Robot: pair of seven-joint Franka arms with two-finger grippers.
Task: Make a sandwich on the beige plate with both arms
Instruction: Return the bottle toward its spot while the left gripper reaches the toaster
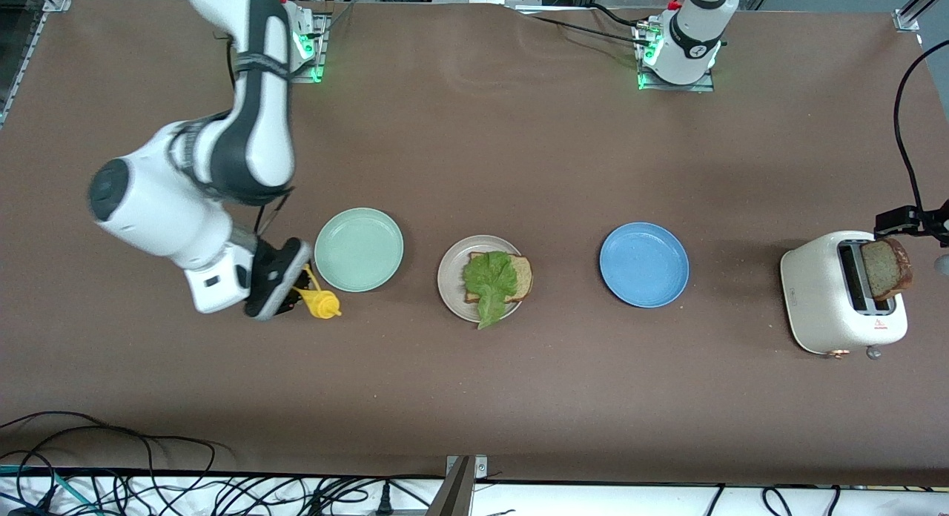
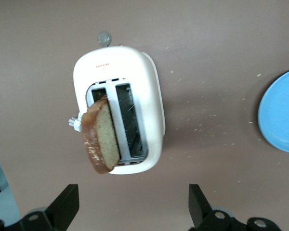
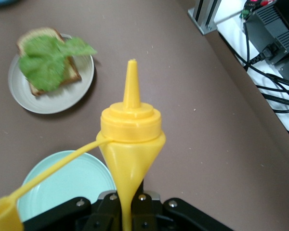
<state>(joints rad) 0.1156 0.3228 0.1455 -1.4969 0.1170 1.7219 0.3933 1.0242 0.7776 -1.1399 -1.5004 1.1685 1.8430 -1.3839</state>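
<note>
My left gripper grabs the toaster's bread slice by its protruding crust edge [image 1: 901,263] next, to top the sandwich on the beige plate [image 1: 451,279].
The beige plate [image 1: 451,279] [image 3: 62,98] lies mid-table with one brown bread slice [image 1: 523,275] [image 3: 70,74] on it and a ruffled lettuce leaf [image 1: 489,279] [image 3: 45,62] on top. Another bread slice [image 1: 887,268] [image 2: 102,139] sticks up, tilted, from a slot of the white toaster [image 1: 823,293] [image 2: 151,96]. My left gripper [image 2: 133,207] hangs open above the table beside the toaster, holding nothing. My right gripper [image 1: 296,297] [image 3: 125,211] is shut on a yellow squeeze bottle [image 1: 320,302] [image 3: 131,134] beside the mint-green plate, its nozzle pointing toward the beige plate.
A mint-green plate [image 1: 359,249] [image 3: 67,187] lies between the right gripper and the beige plate. A blue plate [image 1: 643,264] [image 2: 282,113] lies between the beige plate and the toaster. The bottle's cap [image 3: 2,216] dangles on its strap. Cables run along the table's near edge.
</note>
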